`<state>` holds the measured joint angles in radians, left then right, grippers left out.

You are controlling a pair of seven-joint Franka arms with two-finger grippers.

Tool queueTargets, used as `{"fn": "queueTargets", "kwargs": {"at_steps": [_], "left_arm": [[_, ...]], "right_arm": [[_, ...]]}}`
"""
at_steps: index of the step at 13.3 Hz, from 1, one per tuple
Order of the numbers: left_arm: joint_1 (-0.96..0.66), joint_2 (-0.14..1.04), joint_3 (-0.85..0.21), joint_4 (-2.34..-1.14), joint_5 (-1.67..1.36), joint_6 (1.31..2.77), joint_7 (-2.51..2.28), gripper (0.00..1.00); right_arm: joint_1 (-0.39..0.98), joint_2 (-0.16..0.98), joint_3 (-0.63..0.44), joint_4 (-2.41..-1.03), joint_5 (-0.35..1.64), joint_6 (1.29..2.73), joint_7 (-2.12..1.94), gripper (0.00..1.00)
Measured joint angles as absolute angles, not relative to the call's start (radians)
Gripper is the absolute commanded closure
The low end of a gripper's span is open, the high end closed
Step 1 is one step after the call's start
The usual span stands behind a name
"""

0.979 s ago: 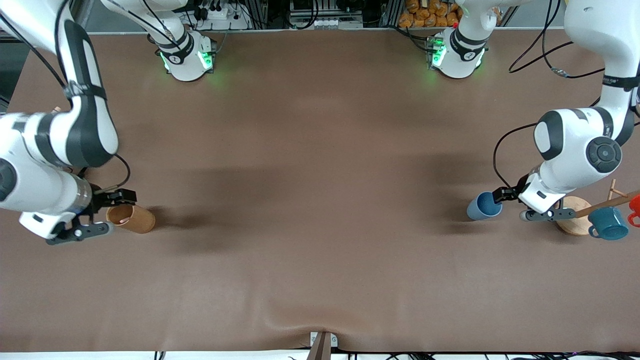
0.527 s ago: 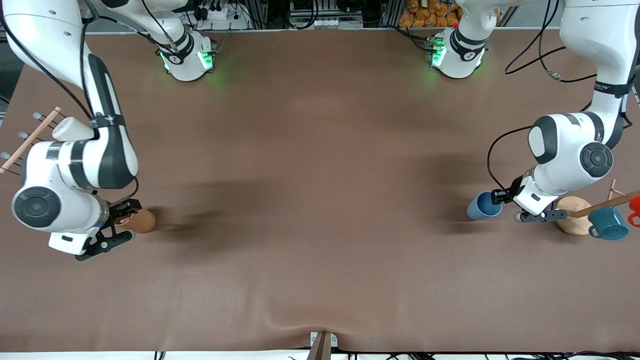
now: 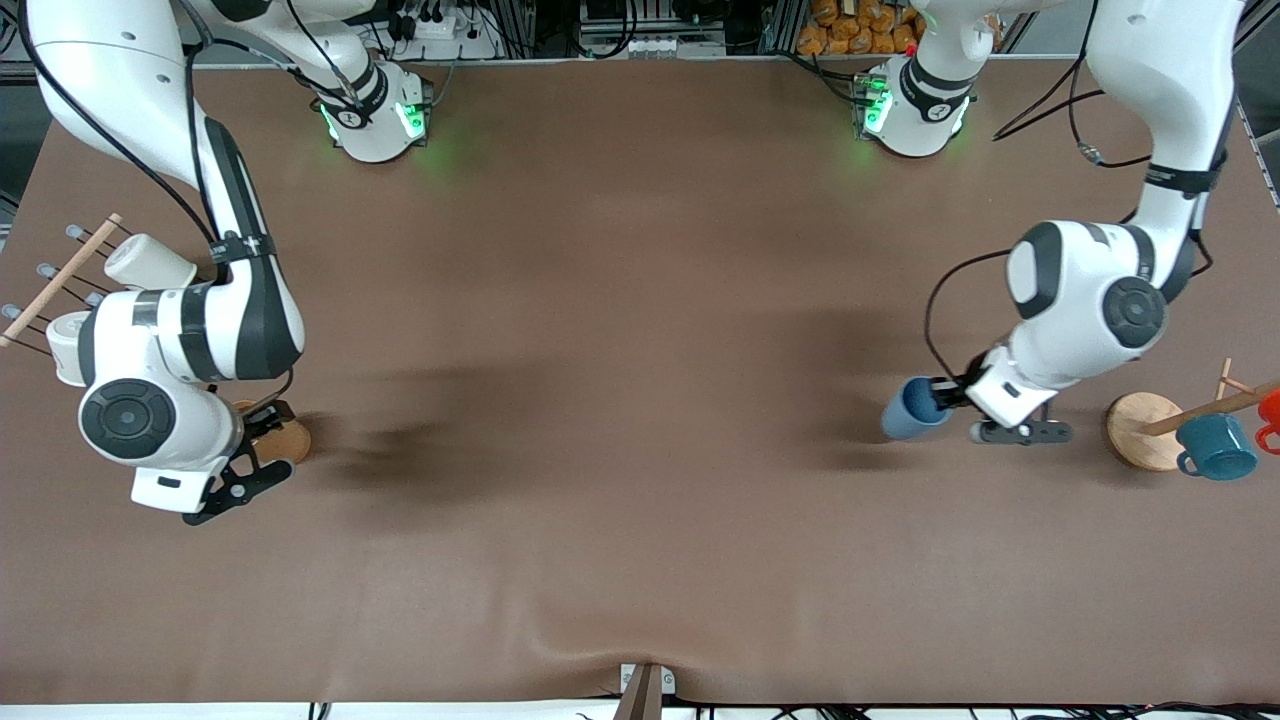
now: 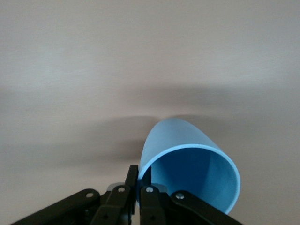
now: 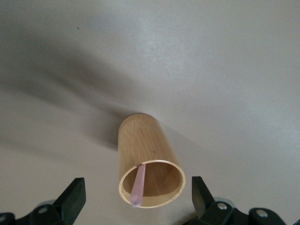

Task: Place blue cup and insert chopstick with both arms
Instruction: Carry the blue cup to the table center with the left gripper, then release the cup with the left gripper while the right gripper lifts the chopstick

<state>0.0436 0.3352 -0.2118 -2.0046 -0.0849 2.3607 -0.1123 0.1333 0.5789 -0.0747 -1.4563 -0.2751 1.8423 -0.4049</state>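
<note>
The right gripper picks up the pink chopstick by its exposed top end next, which leaves its tip free for inserting into the blue cup.
My left gripper is shut on the rim of the blue cup and holds it tilted just above the table toward the left arm's end. In the left wrist view the cup has its open mouth toward the camera, and the gripper pinches its wall, one finger inside and one outside. My right gripper is open over the brown cylindrical holder. In the right wrist view the gripper straddles the holder without touching it. The pinkish chopstick stands inside, leaning on the rim.
A wooden rack base with a rod, a teal mug and a red mug stands at the left arm's end. Another wooden rack with white cups stands at the right arm's end.
My left gripper has carried the blue cup away from the rack base, toward the table's middle. My right arm has swung round over the brown holder, hiding most of it in the front view.
</note>
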Motion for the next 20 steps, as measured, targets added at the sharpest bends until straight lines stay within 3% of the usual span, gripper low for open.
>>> {"fn": "queueTargets", "kwargs": {"at_steps": [2,3,9,13,17,18,19,20], "left_arm": [[0.014,0.331,-0.292,-1.981,-0.085,2.356,-0.263,1.0],[-0.031,0.333,-0.311,-1.965,-0.085,2.355,-0.349,1.0],[-0.362,0.491,-0.317,-1.789,-0.083,2.355,-0.843,1.0],[-0.465,0.589,-0.314,-1.709,-0.049,2.331,-0.989,1.0],[-0.508,0.605,-0.31,-1.665,0.001,2.234,-1.039,1.0],[-0.517,0.608,-0.31,-1.658,0.006,2.224,-1.044,0.77],[-0.525,0.612,-0.309,-1.655,0.01,2.222,-1.06,0.3],[-0.529,0.616,-0.308,-1.651,0.014,2.221,-1.085,0.0]], "right_arm": [[0.135,0.582,-0.075,-1.456,-0.275,1.842,-0.405,0.43],[0.135,0.582,-0.075,-1.456,-0.275,1.842,-0.406,0.47],[0.135,0.583,-0.076,-1.454,-0.275,1.842,-0.407,0.5],[0.135,0.583,-0.076,-1.453,-0.275,1.841,-0.464,0.5],[0.135,0.583,-0.076,-1.453,-0.275,1.841,-0.484,0.5],[0.135,0.583,-0.076,-1.452,-0.275,1.841,-0.491,0.53],[0.135,0.583,-0.076,-1.452,-0.275,1.841,-0.5,0.55],[0.135,0.583,-0.077,-1.452,-0.275,1.84,-0.504,0.61]]}}
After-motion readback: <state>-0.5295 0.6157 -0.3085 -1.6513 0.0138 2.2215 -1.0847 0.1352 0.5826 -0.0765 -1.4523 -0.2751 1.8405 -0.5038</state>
